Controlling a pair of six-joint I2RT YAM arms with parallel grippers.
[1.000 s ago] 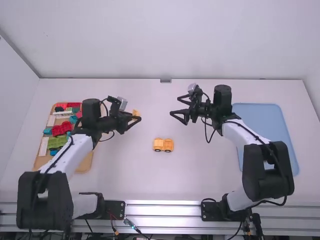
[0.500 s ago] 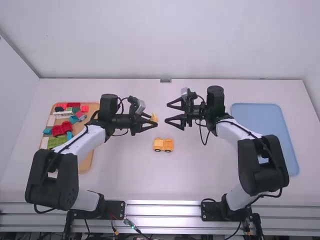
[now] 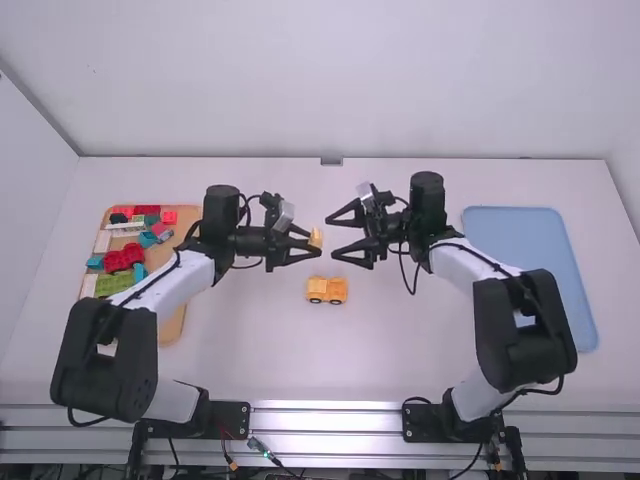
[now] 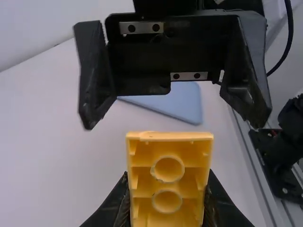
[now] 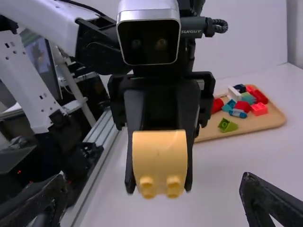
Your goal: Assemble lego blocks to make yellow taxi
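My right gripper grabs the yellow block by its flat sides next, so its studs stay free for building the taxi.
My left gripper [image 3: 314, 245] is shut on a yellow block [image 3: 316, 239] above the middle of the table. In the left wrist view the yellow block [image 4: 166, 182] shows its hollow side between the fingers of my left gripper [image 4: 168, 210]. My right gripper [image 3: 333, 238] stands open just right of the block, not touching it. In the right wrist view the yellow block [image 5: 160, 158] has a curved face and studs pointing down, between the spread fingers of my right gripper [image 5: 154, 203] but farther off. The yellow car base [image 3: 326, 290] with dark wheels sits on the table below.
A wooden tray [image 3: 172, 328] with red, green, blue and white blocks lies at the left, partly behind the left arm. A blue tray [image 3: 515, 225] lies at the right, partly behind the right arm.
My left gripper has moved right to the middle with the yellow block. My right gripper has moved slightly left, towards it. The car base has stayed in place.
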